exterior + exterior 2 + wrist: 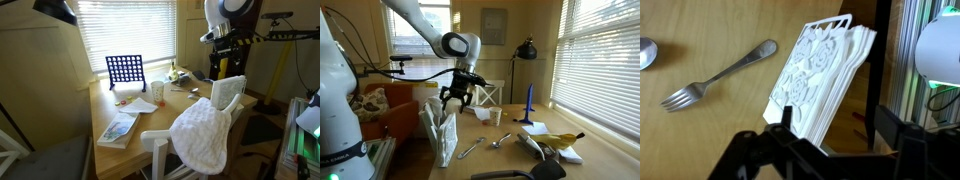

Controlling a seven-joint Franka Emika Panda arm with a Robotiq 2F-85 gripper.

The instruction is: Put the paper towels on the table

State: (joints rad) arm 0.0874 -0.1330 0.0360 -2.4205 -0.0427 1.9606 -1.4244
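I should lower my gripper before I close it on the paper towels. My gripper's fingers are above the top edge of the paper towels in an exterior view.
The paper towels [815,75] are a thick white stack in a white holder with a cut-out flower pattern. The stack stands upright at the edge of the tan wooden table [700,130]. In both exterior views it sits by the white chair [228,93] [442,135]. It rests on the table. My gripper [835,118] is open, and its black fingers straddle the stack's lower corner in the wrist view. In both exterior views the gripper [222,58] [457,98] hangs just above the stack.
A fork [720,78] and a spoon [645,52] lie on the table beside the stack. A bumpy white cloth [205,135] drapes over the chair. On the table [150,120] are a blue grid game [125,70], a cup [157,91] and a book [118,128].
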